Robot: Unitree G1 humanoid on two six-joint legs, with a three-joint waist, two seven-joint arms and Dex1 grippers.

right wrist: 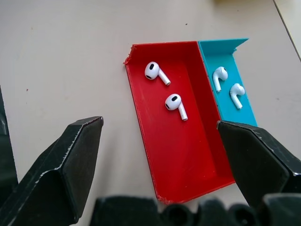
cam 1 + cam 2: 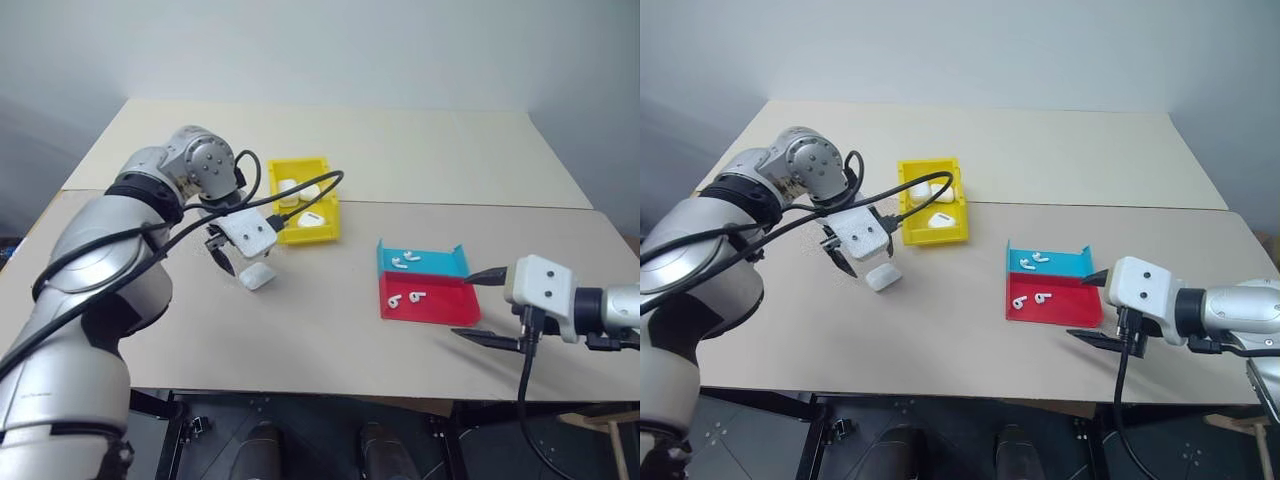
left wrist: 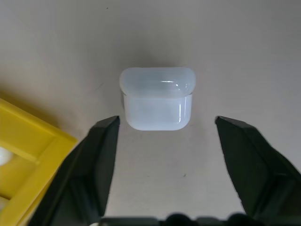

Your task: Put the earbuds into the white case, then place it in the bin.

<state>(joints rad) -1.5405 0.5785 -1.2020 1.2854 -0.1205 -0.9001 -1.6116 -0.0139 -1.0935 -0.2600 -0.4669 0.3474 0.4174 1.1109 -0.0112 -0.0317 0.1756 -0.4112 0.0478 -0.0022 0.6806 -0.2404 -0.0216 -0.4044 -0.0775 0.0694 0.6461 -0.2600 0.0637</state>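
My left gripper's fingers are high, and bare table shows between them and the white case [image 2: 257, 276]. It should come down before it closes on the case.
The white case [image 3: 156, 101] lies on the table with its lid open, just in front of the yellow bin [image 2: 310, 237]. My left gripper [image 3: 167, 121] points straight down over the case, open, with a finger on either side of it and not touching it. In the head views this case [image 2: 257, 275] lies beside the left gripper [image 2: 235, 262]. Two earbuds [image 1: 156, 72] lie in the red half of a tray and two more earbuds [image 1: 218, 76] in its blue half. My right gripper [image 2: 480, 308] hovers open at the tray's right end, holding nothing.
The yellow bin holds other white cases [image 2: 300, 190]. The red and blue tray [image 2: 445, 305] sits at mid right of the table. A seam [image 2: 450, 203] joins the near table to a second one behind. The table's front edge [image 2: 330, 395] is close below the tray.
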